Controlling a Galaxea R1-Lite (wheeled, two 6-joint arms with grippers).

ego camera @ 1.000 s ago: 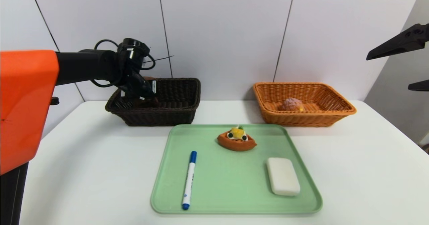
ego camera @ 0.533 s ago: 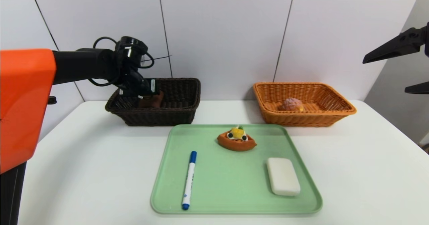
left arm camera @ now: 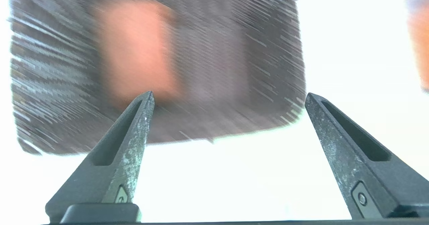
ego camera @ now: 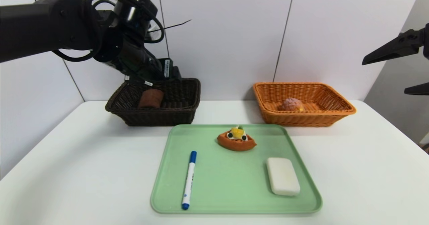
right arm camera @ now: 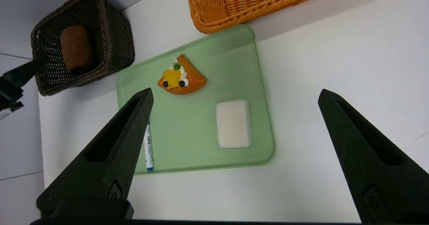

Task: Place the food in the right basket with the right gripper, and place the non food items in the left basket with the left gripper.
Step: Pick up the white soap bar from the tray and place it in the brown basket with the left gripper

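Observation:
I should next grab the white bar [ego camera: 283, 176] across its narrow width, by its long side edges, with my left gripper.
The rolled brown towel [ego camera: 150, 98] lies free in the dark brown left basket [ego camera: 177, 113]. My left gripper [ego camera: 169, 75] hovers just above that basket's back rim, and in the left wrist view it [left arm camera: 229, 97] is open and empty, with the towel [left arm camera: 137, 47] below. On the green tray [ego camera: 234, 198] rest the orange tart [ego camera: 237, 138], the white bar [ego camera: 283, 176] and the blue-capped marker [ego camera: 189, 179]. The pink bun [ego camera: 291, 103] sits in the orange right basket [ego camera: 308, 118]. My right gripper [ego camera: 383, 78] hangs open high at the far right, holding nothing.
Both baskets stand against the back wall, with the tray in front of them at the table's middle. White table [ego camera: 83, 171] surface lies to either side of the tray. The right wrist view looks down on the tray [right arm camera: 261, 144] from well above.
My left gripper has opened, let go of the towel and risen up out of the dark basket, leaving the towel lying inside. The right gripper has barely moved.

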